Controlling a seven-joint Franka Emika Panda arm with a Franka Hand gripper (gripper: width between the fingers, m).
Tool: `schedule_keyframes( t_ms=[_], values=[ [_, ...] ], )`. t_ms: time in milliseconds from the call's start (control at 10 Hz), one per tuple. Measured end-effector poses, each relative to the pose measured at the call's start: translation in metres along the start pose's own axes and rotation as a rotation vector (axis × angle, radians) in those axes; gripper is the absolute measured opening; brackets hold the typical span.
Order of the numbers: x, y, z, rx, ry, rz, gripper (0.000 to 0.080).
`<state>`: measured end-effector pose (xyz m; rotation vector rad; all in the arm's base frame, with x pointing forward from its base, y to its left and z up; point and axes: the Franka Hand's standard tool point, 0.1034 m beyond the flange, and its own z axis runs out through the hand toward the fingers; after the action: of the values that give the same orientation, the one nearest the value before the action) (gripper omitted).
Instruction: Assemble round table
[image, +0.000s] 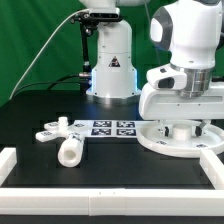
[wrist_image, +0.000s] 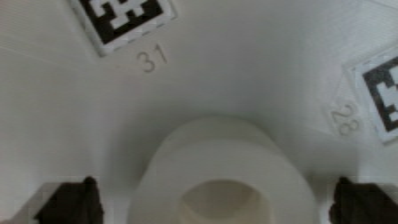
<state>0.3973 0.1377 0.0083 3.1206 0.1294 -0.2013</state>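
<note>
The gripper's dark fingers stand beside the raised central socket (wrist_image: 222, 175), low over the disc's white side (wrist_image: 214, 90). It is time to close, which would catch the socket.
The large round disc (image: 160, 139) lies flat on the black table at the exterior view's right. My gripper (image: 183, 127) is down over its middle. In the wrist view the disc's white face (wrist_image: 214, 90) fills the picture, with tags marked 31 and 28. Its raised central socket with a round hole (wrist_image: 222, 188) sits between my dark fingertips (wrist_image: 75, 202), which stand wide apart with gaps to the socket on both sides. The gripper (wrist_image: 221, 203) is open and empty. The short cylindrical leg (image: 70, 151) lies on its side at the front left. The cross-shaped base (image: 52, 129) lies just behind it.
The marker board (image: 113, 127) lies flat in the middle of the table. White border rails run along the front edge (image: 110, 190) and the left (image: 6, 160). The arm's white base (image: 111, 62) stands at the back.
</note>
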Motion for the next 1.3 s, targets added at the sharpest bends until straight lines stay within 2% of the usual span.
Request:
schedule_keyframes(
  t_ms=[100, 200, 300, 500, 700, 900, 1100, 1300],
  values=[
    [0.0, 0.0, 0.0, 0.0, 0.0, 0.0, 0.0632],
    [0.0, 0.0, 0.0, 0.0, 0.0, 0.0, 0.0459],
    [0.0, 0.0, 0.0, 0.0, 0.001, 0.0, 0.0404],
    [0.002, 0.005, -0.003, 0.0, -0.003, -0.035, 0.0404],
    [0.02, 0.041, -0.03, 0.003, -0.018, -0.131, 0.0404],
    [0.045, 0.064, -0.05, 0.008, 0.005, -0.184, 0.0404],
    [0.065, 0.07, -0.06, 0.005, 0.033, -0.226, 0.0406],
    [0.06, 0.069, -0.055, 0.006, 0.025, -0.224, 0.0406]
  ],
)
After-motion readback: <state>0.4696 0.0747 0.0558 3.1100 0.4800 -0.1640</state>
